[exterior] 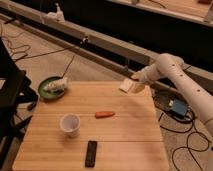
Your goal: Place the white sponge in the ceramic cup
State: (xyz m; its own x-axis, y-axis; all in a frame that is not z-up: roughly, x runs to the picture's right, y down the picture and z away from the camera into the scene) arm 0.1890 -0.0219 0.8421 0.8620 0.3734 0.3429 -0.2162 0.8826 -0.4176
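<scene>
My gripper next needs to grab the narrow edges of the white sponge (125, 86) so it can drop the sponge into the ceramic cup (70, 124).
The white sponge (125, 86) lies flat at the far right corner of the wooden table (127, 137). My gripper (137, 83) hangs right beside the sponge's right edge, at the end of the white arm that reaches in from the right, and it stands open with nothing in it. Whether it touches the sponge I cannot tell. The ceramic cup (70, 124) stands upright near the table's front left, well away from the gripper.
An orange carrot (104, 114) lies mid-table, and a black remote (91, 153) sits near the front edge. A dark green plate (50, 86) with a lumpy white object rests at the far left corner. A black chair (10, 95) stands left; cables and a blue box (177, 107) lie on the floor right.
</scene>
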